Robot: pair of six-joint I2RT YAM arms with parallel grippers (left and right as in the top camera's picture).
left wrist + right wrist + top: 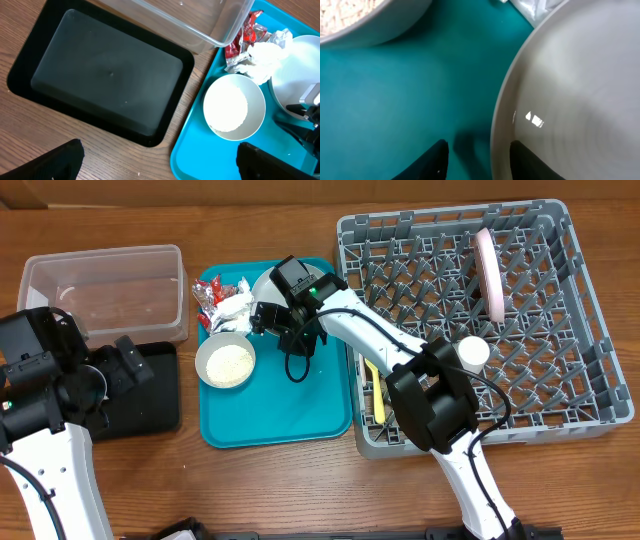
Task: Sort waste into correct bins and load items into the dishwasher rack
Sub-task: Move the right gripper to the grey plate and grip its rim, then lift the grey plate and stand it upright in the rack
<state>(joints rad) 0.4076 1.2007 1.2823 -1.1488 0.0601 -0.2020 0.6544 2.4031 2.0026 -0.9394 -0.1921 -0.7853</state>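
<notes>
I should close my right gripper on the pale grey-green plate's rim [496, 148] now, because the rim is between its fingers and closing now would hold it.
My right gripper [270, 320] [477, 160] is open. Its fingers straddle the rim of the pale grey-green plate [266, 283] [570, 100], one finger over the plate and one over the teal tray. A small pale bowl [225, 363] [235, 107] holds white rice-like grains. Red-and-silver wrappers [210, 292] [245, 37] and a white napkin [233, 307] [262, 57] lie beside it. My left gripper [135, 365] [160, 165] is open and empty, above the black tray's [150, 395] [100, 80] edge. The clear tub [100, 285] [190, 20] stands behind. The grey rack [560, 330] holds an upright plate [489, 275], a white cup [472, 353] and a yellow spoon [378, 398].
The teal tray [290, 415] [200, 155] [395, 100] carries the bowl, waste and plate, between the black tray and the rack. The right arm reaches across from the rack's front left corner. Bare wooden table lies in front.
</notes>
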